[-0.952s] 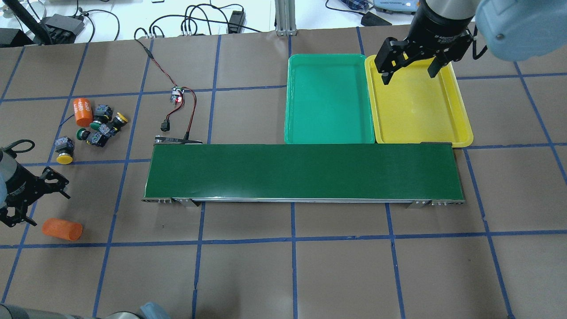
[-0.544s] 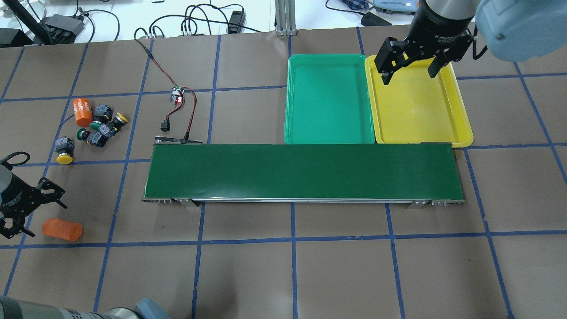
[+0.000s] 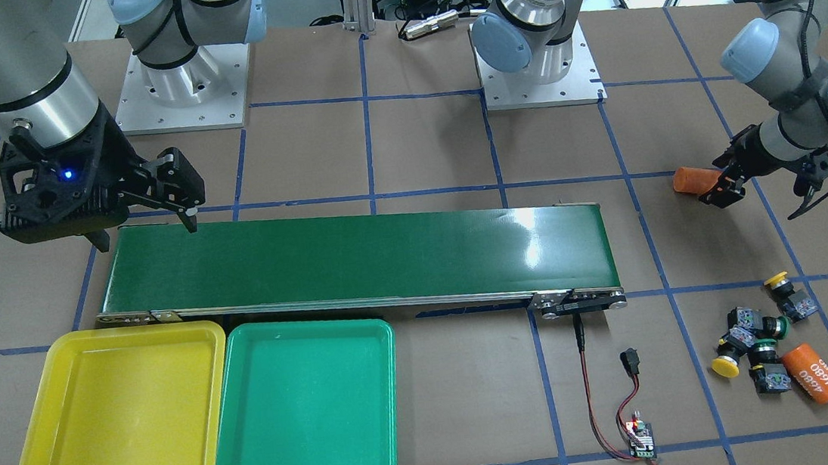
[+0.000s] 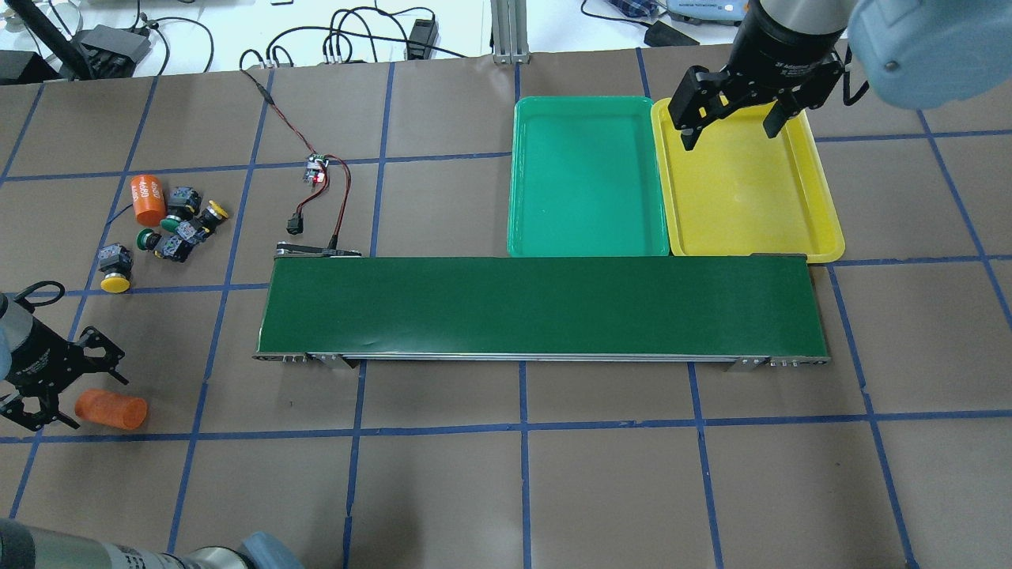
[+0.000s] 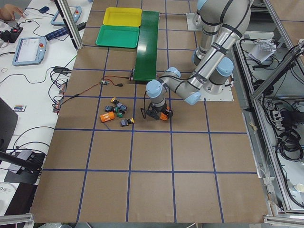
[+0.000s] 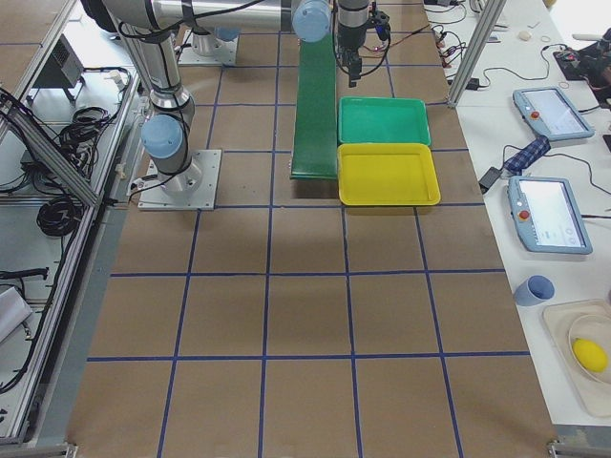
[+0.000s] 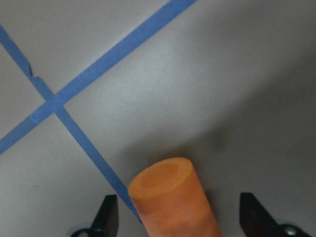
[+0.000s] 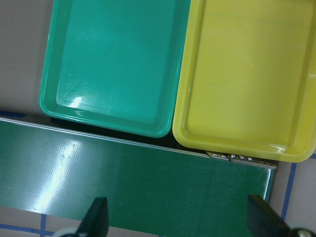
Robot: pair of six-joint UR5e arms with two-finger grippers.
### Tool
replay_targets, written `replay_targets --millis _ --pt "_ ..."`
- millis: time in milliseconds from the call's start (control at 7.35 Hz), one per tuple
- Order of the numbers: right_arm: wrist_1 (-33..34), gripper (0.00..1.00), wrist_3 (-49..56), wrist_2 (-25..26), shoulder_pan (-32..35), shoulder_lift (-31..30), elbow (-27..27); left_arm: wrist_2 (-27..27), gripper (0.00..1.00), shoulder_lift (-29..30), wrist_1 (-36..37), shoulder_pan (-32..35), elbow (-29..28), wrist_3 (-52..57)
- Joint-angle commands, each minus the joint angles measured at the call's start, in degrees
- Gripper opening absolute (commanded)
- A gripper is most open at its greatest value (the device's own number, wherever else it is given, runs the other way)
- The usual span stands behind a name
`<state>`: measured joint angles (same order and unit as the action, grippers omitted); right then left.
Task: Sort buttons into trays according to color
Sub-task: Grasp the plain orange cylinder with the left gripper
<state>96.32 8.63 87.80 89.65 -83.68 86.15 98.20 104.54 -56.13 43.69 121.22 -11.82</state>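
Observation:
I will next grab the plain orange cylinder by its curved side (image 3: 685, 179) with my left gripper, to move the cylinder onto the conveyor belt (image 3: 354, 261).
Four buttons lie at the far left. One yellow-capped button (image 4: 115, 273) lies apart, and a yellow-capped button (image 4: 213, 213) and two green-capped buttons (image 4: 162, 241) are clustered; the cluster shows in the front view (image 3: 755, 340). The green tray (image 4: 585, 178) and yellow tray (image 4: 743, 190) stand empty behind the belt. My left gripper (image 4: 91, 399) is open, low, with its fingers either side of one end of a plain orange cylinder (image 7: 173, 197). My right gripper (image 4: 731, 118) is open and empty, high over the yellow tray and the belt's end.
A long dark-green conveyor belt (image 4: 541, 304) crosses the middle. An orange cylinder marked 4680 (image 4: 147, 199) lies against the button cluster. A small circuit board with red and black wires (image 4: 316, 170) lies behind the belt's left end.
My left gripper has moved toward the near edge and down, so its open fingers now straddle the plain orange cylinder. The right arm and all the objects have not moved.

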Motion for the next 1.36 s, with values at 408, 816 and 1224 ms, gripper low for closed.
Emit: replay_targets --millis 408,816,1224 --pt "0.0 1.0 0.1 0.0 0.0 0.0 0.0 -3.0 0.0 -1.8 0.0 0.0 0.0 -1.5" --pt "0.0 1.0 0.1 0.1 -0.1 0.0 0.0 -11.2 0.0 -3.5 -0.6 6.2 -5.1 -8.5" --pt "0.0 1.0 0.1 0.1 0.0 0.0 0.1 -13.8 0.0 -3.4 -4.5 27.6 -15.2 -36.7"
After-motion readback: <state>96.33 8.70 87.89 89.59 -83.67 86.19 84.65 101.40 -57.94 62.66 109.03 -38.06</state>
